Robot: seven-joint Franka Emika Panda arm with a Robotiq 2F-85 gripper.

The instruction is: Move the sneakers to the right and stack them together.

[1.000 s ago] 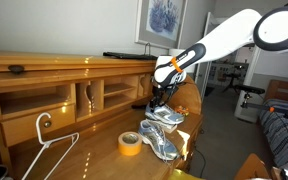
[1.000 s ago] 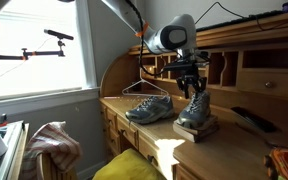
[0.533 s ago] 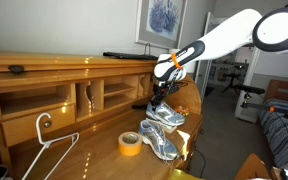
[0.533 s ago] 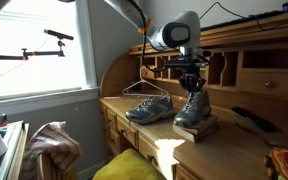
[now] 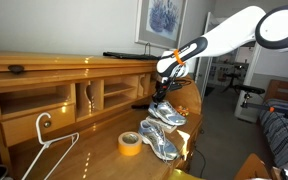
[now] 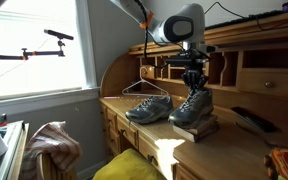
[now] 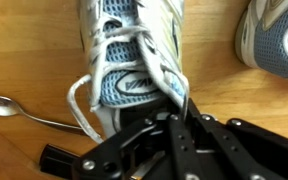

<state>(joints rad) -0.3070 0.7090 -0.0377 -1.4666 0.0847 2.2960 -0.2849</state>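
Note:
The held sneaker (image 5: 166,113) hangs tilted, short of the desk's far end, so the sneaker moves there next, before my gripper releases it.
Two silver-grey sneakers lie on the wooden desk. My gripper (image 7: 180,108) is shut on the tongue and laces of one sneaker (image 7: 132,50), whose upper fills the wrist view. In both exterior views the gripper (image 5: 161,92) (image 6: 194,82) stands straight above this sneaker (image 5: 168,116) (image 6: 191,108), which tilts with its heel end raised. The other sneaker (image 5: 156,144) (image 6: 148,108) (image 7: 275,36) rests flat beside it, a short gap away.
A yellow tape roll (image 5: 130,143) lies by the nearer sneaker. A white wire hanger (image 5: 46,148) lies on the desk, and a silver spoon (image 7: 24,110) shows beside the held shoe. Desk cubbies (image 5: 89,97) rise behind. A dark flat object (image 6: 252,118) lies further along the desk.
The jaws have shut on the sneaker's tongue. The arm has risen a little, and the held sneaker now tilts up.

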